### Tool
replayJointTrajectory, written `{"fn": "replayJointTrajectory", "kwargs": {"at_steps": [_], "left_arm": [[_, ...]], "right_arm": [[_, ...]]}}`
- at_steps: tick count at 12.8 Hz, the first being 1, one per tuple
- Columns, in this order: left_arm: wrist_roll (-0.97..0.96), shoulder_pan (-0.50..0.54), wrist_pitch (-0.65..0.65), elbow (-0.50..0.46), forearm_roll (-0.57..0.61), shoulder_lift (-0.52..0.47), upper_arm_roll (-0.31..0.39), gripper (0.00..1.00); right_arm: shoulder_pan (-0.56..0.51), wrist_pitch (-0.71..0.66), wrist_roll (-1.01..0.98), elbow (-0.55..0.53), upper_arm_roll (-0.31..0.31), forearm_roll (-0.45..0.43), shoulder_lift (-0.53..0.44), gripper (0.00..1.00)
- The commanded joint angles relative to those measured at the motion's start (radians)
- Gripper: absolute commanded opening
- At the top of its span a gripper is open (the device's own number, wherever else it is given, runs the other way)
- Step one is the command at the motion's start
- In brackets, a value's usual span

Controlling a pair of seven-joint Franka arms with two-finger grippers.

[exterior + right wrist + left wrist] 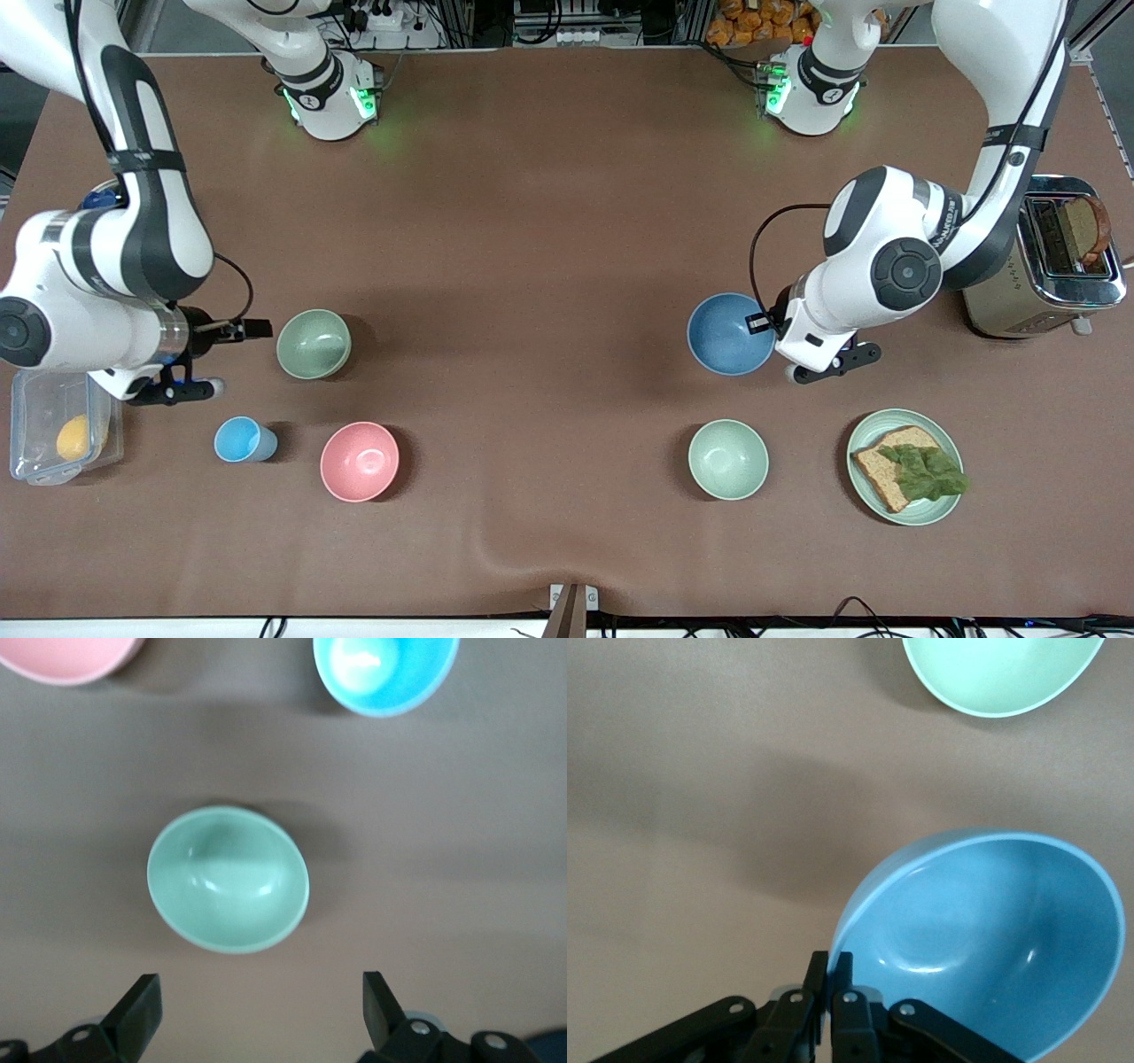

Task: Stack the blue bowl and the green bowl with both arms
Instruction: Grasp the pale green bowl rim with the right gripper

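Next, the right gripper grabs the green bowl by its rim (280, 342) to stack it with the blue bowl (732, 334).
The blue bowl (732, 334) is toward the left arm's end of the table. My left gripper (775, 341) is shut on its rim on the side toward the toaster. In the left wrist view the bowl (983, 948) looks tilted, its rim pinched in the gripper (831, 970). The duller green bowl (314, 344) stands upright toward the right arm's end. My right gripper (221, 354) is open and empty beside it, between it and a clear container. In the right wrist view the green bowl (228, 879) lies ahead of the open gripper (261, 1010), apart from it.
A paler mint bowl (728, 459) and a plate with bread and lettuce (948, 443) lie nearer the camera than the blue bowl. A pink bowl (359, 461), a small blue cup (241, 439), a clear container (27, 461) and a toaster (1045, 266) also stand on the table.
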Motion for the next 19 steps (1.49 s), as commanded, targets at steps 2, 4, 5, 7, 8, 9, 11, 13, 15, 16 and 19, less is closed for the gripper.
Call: {"fn": "replayJointTrajectory", "kwargs": {"at_steps": [2, 4, 5, 7, 8, 9, 11, 13, 15, 16, 19], "left_arm": [[-0.025, -0.007, -0.015, 0.021, -0.016, 0.016, 0.001, 0.0], [-0.025, -0.009, -0.012, 0.021, -0.016, 0.018, 0.0, 0.0], [-0.026, -0.009, -0.011, 0.021, -0.016, 0.019, 0.001, 0.0], [-0.026, -0.009, -0.009, 0.021, -0.016, 0.022, 0.001, 0.0], [-0.026, -0.009, -0.011, 0.021, -0.016, 0.022, 0.001, 0.0], [-0.026, -0.009, -0.009, 0.021, -0.016, 0.022, 0.0, 0.0], [-0.026, -0.01, -0.009, 0.021, -0.016, 0.024, 0.001, 0.0], [-0.026, -0.016, -0.009, 0.021, -0.016, 0.024, 0.0, 0.0], [-0.026, -0.027, -0.008, 0.023, -0.016, 0.027, 0.001, 0.0], [-0.034, -0.03, -0.008, 0.023, -0.016, 0.03, 0.001, 0.0], [-0.042, -0.032, -0.008, 0.023, -0.014, 0.03, 0.001, 0.0]], "right_arm": [[0.062, 0.033, -0.011, 0.006, -0.004, 0.018, 0.053, 1.0], [0.069, 0.037, -0.012, 0.001, -0.002, 0.018, 0.073, 1.0], [0.069, 0.059, -0.022, 0.001, -0.004, 0.017, 0.088, 1.0], [0.062, 0.1, -0.052, 0.001, -0.004, 0.017, 0.132, 1.0], [0.056, 0.12, -0.057, 0.0, -0.006, 0.014, 0.155, 1.0], [0.043, 0.131, -0.077, 0.001, -0.006, 0.012, 0.172, 1.0], [0.026, 0.155, -0.101, 0.0, -0.006, 0.005, 0.211, 1.0], [0.023, 0.181, -0.101, -0.041, -0.006, 0.003, 0.217, 0.84], [0.022, 0.199, -0.1, -0.069, -0.006, 0.005, 0.217, 0.26], [0.022, 0.196, -0.1, -0.069, -0.006, 0.005, 0.215, 0.1], [0.011, 0.176, -0.101, -0.068, -0.006, 0.005, 0.195, 0.0]]}}
